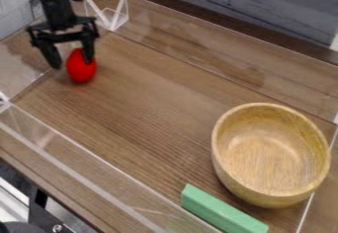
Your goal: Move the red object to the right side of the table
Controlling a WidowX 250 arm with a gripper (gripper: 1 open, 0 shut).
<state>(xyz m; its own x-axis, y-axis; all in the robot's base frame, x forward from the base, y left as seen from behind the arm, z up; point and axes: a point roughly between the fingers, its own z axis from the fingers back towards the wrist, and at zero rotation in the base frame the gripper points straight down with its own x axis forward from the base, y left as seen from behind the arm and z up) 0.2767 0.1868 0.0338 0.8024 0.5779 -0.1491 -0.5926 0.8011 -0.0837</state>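
My gripper grabs the red object by its top (81,57) next, to move the object to the right side of the table.
The red object (82,70) is a small bright red oval toy lying on the table (158,109) at the far left. My gripper (65,52) points straight down right above and slightly left of it. Its black fingers (46,51) stand open, one on each side of the toy's top, and part of the toy is hidden behind them. I cannot tell whether the fingers touch it. Nothing is held.
A wooden bowl (271,155) sits at the right front of the table. A flat green block (224,213) lies at the front edge below it. Low clear acrylic walls (79,163) run around the tabletop.
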